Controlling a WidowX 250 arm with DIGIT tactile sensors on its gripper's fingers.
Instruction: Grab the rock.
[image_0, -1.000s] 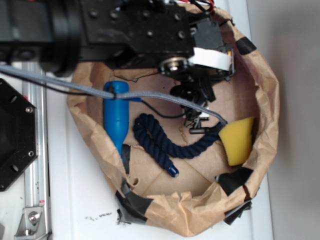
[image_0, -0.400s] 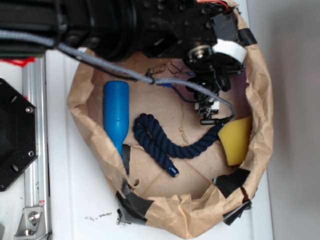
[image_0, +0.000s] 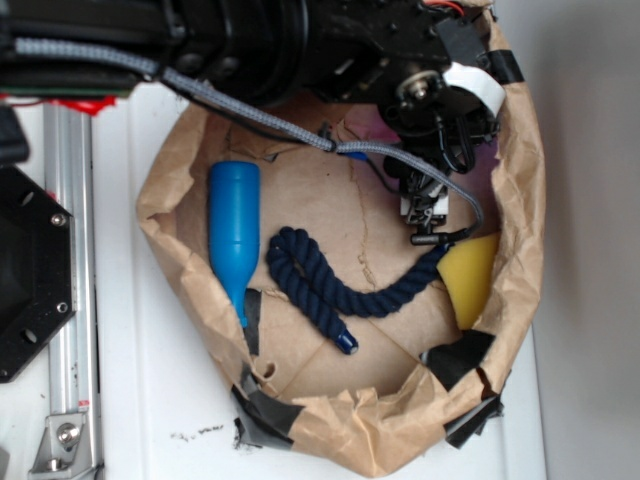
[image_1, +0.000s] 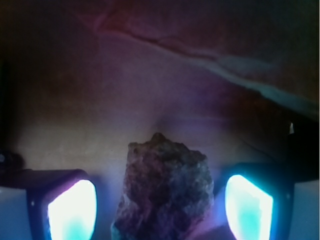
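Note:
My fingers are on either side of the rock (image_1: 165, 190), low over the brown paper, and closing now would catch it, so it is time to close my gripper.
In the wrist view the rock (image_1: 165, 190), a rough dark grey-brown lump, stands on the brown paper floor between my two glowing pads. The left pad (image_1: 72, 212) and the right pad (image_1: 248, 207) flank it, each with a gap to the stone. My gripper (image_1: 160, 212) is open around the rock and does not touch it. In the exterior view the gripper (image_0: 428, 215) hangs low at the back right of the paper basin, just above the yellow sponge, and the arm hides the rock there.
A crumpled brown paper basin (image_0: 522, 250) with black tape patches (image_0: 458, 352) walls the area. Inside lie a blue bottle (image_0: 233, 228), a navy rope (image_0: 330, 285) and a yellow sponge (image_0: 470, 275). A metal rail (image_0: 70, 300) runs along the left.
The arm has swung to the right, towards the basin's right wall. The gripper now sits lower and closer to the yellow sponge.

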